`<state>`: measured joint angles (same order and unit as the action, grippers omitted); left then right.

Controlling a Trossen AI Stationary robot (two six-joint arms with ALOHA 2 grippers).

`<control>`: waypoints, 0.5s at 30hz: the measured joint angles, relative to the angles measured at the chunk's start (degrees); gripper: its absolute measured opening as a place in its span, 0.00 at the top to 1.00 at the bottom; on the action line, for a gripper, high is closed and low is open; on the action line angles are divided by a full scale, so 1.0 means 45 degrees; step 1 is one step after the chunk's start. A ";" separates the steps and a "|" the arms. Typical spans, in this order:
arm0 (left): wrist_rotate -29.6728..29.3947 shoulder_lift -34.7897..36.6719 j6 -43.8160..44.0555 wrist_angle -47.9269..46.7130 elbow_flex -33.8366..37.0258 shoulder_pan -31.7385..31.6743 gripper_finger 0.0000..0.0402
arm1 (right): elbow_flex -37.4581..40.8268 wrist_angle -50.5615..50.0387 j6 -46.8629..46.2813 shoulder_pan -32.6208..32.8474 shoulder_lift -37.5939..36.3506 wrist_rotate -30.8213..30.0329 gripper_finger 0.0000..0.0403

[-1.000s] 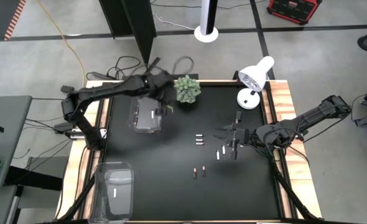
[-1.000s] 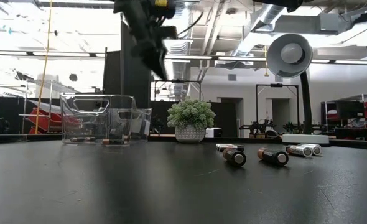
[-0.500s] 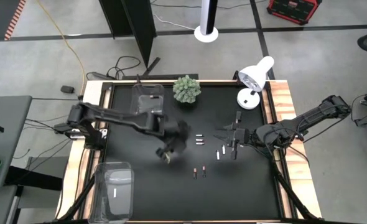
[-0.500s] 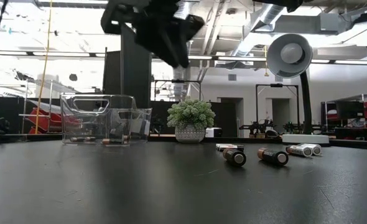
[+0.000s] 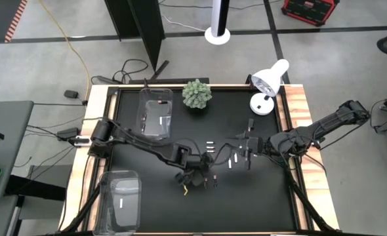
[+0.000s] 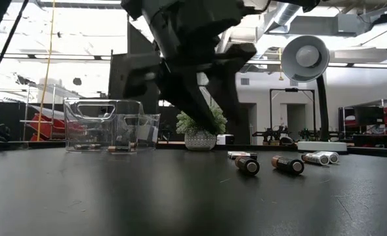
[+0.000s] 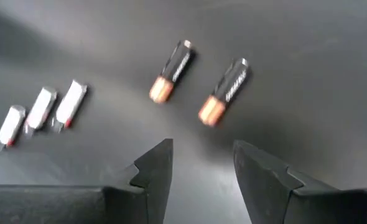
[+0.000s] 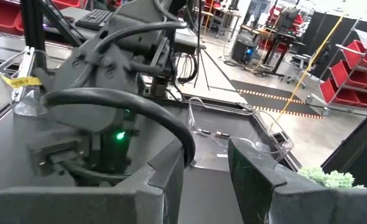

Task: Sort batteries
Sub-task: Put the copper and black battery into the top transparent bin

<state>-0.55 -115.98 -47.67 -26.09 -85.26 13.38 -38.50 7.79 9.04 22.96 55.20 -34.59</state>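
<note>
The left gripper reaches the dark battery next and grabs it by its copper end, leaving its black end free to go into the clear bin (image 5: 157,117).
Two dark batteries with copper ends (image 7: 171,71) (image 7: 226,92) lie side by side on the black table. My left gripper (image 7: 199,155) hangs open just above and short of them, slanting down; in the high view it (image 5: 197,174) partly covers them. Three white batteries (image 7: 40,109) lie close by, and two more white ones (image 5: 231,159) lie toward the right. My right gripper (image 5: 244,148) waits open above the table's right half, with nothing between its fingers (image 8: 171,180).
A clear bin (image 5: 155,113) stands at the far left and another (image 5: 121,200) at the near left corner, each with a battery or so inside. A small potted plant (image 5: 197,94) and a white desk lamp (image 5: 267,88) stand along the far edge.
My left gripper has swung from above the far clear bin toward the table's near right, dropping and rolling as it went. It now hangs low over the two dark batteries. No battery on the table has moved.
</note>
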 joint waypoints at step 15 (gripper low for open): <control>0.1464 -0.1103 -0.0513 0.1572 -0.0013 0.0313 0.61 | 0.0010 -0.0105 0.0005 0.0005 0.0005 0.0047 0.64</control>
<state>6.04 -120.94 -49.97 -19.02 -85.32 14.79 -38.46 7.31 9.06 22.98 55.22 -34.38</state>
